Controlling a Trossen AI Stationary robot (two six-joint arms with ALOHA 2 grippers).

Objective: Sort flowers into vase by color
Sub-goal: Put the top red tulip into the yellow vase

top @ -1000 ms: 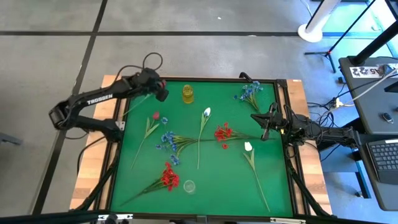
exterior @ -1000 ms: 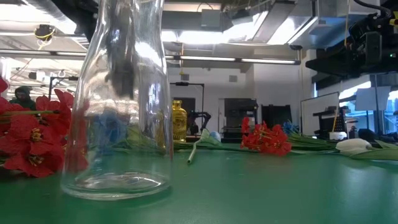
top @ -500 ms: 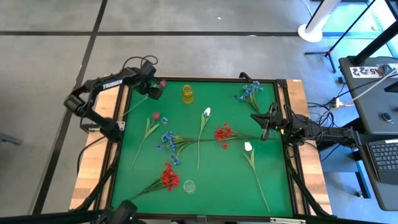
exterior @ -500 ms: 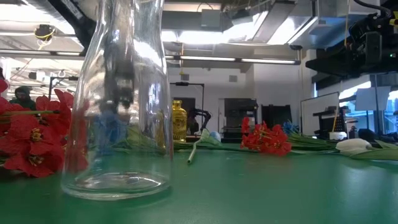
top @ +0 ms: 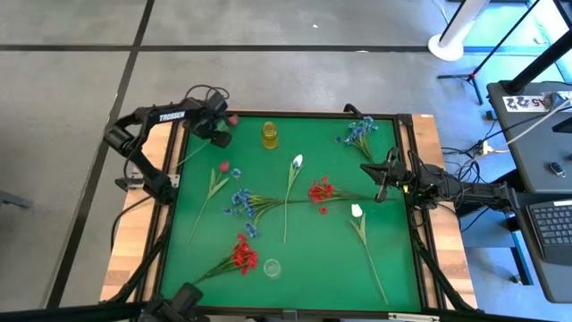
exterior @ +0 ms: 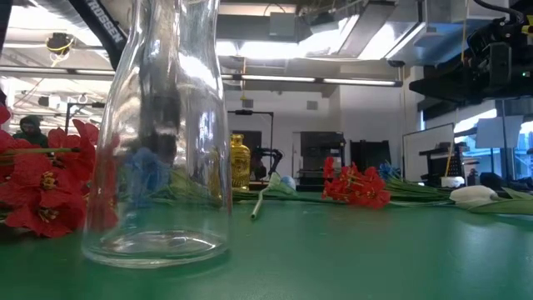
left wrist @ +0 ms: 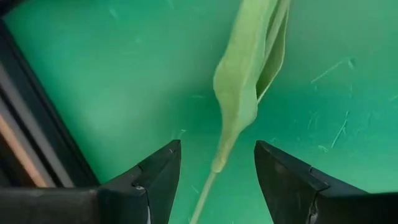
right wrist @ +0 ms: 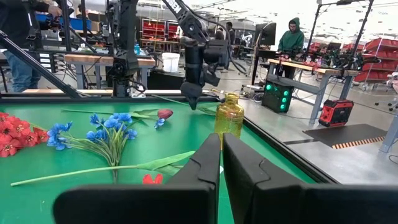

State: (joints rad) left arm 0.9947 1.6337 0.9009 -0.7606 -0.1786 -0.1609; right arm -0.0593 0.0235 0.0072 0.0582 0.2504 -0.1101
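Note:
My left gripper needs to close now: the fingers are down at the green mat's level on both sides of its leaf base (left wrist: 219, 162). Closing now would hold the dark pink tulip.
A dark pink tulip (top: 233, 119) lies on the green mat (top: 313, 241) at the far left corner, its stem (left wrist: 217, 158) running toward the left edge. My left gripper (top: 219, 134) is open above it. Its fingers (left wrist: 163, 168) stand on either side of the stem and leaf (left wrist: 245, 81) without touching. My right gripper (top: 384, 175) is shut and empty at the table's right edge. Another pink tulip (top: 223, 168), blue sprays (top: 239, 202), red clusters (top: 320, 190) and white tulips (top: 298, 161) lie flat on the mat.
A yellow vase (top: 271, 134) stands at the far middle. A clear glass vase (top: 272, 266) stands near the front edge and fills the low view (exterior: 158, 125). More flowers lie at the far right (top: 359, 132), right of centre (top: 357, 211) and front left (top: 243, 254).
My left gripper has gone a little toward the table's left edge along the pink tulip, while its arm has swung round toward the far edge. The flowers have stayed where they were.

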